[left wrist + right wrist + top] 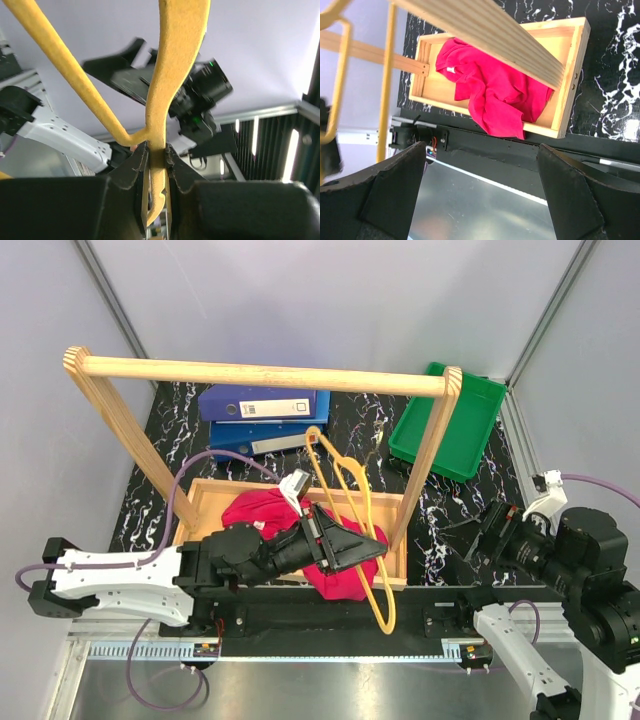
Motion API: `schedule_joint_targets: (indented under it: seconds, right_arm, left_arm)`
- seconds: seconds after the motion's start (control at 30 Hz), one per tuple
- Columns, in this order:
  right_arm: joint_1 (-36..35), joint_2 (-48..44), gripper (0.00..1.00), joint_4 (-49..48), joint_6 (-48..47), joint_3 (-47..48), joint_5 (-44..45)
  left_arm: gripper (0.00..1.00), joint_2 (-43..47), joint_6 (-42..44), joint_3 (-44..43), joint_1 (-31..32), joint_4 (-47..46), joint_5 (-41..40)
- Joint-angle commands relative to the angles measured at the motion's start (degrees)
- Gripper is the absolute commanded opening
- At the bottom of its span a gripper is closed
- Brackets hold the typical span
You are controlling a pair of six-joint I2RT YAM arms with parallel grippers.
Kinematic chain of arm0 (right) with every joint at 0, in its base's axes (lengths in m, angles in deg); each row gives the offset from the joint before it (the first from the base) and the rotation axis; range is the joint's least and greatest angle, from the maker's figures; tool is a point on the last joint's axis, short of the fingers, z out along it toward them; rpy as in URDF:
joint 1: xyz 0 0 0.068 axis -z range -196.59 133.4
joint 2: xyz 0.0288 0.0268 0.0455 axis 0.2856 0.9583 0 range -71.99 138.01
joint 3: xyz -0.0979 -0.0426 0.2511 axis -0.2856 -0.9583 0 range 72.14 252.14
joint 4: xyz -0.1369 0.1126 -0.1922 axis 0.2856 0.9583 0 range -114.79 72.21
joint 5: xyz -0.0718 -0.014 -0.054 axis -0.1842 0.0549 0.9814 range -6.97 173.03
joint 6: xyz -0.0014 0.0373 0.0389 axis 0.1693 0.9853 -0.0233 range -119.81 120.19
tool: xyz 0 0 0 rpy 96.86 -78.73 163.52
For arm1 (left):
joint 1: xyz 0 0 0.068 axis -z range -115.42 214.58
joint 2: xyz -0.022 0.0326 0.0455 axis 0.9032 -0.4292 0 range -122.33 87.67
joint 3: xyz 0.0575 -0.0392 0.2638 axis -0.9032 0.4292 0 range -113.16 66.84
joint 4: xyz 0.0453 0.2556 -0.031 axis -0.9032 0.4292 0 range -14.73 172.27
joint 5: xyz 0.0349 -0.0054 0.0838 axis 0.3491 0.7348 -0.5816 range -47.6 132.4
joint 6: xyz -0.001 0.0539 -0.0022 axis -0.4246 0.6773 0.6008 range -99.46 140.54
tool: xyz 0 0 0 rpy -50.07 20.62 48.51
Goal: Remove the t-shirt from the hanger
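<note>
My left gripper needs to hold on to the hanger [384, 606] and move it about 7 cm to the right and about 5 cm up, until its hook reaches the bar. The hook is still short of the bar, so the hanger would fall onto the t-shirt if I let go now.
The magenta t-shirt [262, 512] lies crumpled in the wooden tray [212, 496], one part draped over the tray's near edge; it also shows in the right wrist view [495, 95]. The yellow hanger [384, 606] is bare and held tilted above the tray, hook toward the rail. My left gripper [352, 545] is shut on the hanger's bar, which shows clamped between the jaws in the left wrist view [156, 152], where the hanger [172, 75] rises upward. My right gripper [488, 530] is open and empty at the right of the tray, its fingers [395, 190] wide apart.
A thick wooden rail frame [260, 372] stands over the tray, its right post [428, 460] close to the hanger. Blue binders [262, 415] lie at the back. A green bin [450, 420] sits at the back right. The rail [485, 35] crosses the right wrist view.
</note>
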Motion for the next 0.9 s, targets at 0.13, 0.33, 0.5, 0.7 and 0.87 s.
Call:
schedule_joint_targets:
  seconds: [0.13, 0.33, 0.5, 0.7, 0.87]
  right_arm:
    - [-0.28, 0.50, 0.98, -4.17, 5.01, -0.19, 2.60]
    - [-0.37, -0.73, 0.98, -4.17, 6.85, -0.72, 1.89]
    - [-0.28, -1.70, 0.98, -3.99, 7.82, -0.98, 1.89]
    - [-0.37, -2.32, 0.98, -3.55, 8.17, -0.63, 2.15]
    - [-0.28, -1.88, 0.98, -3.46, 7.74, -0.80, 1.72]
  left_arm:
    - [0.00, -5.72, 11.07, -13.56, 0.21, -7.87, 13.56]
    - [0.00, -11.16, 8.63, -20.59, -1.72, -6.38, 16.10]
    - [0.00, -14.95, 5.19, -25.16, -5.85, -4.71, 20.85]
    - [0.00, -17.50, 2.38, -26.66, -9.10, -5.32, 23.49]
    - [0.00, -18.82, -1.31, -25.53, -11.21, -7.51, 24.72]
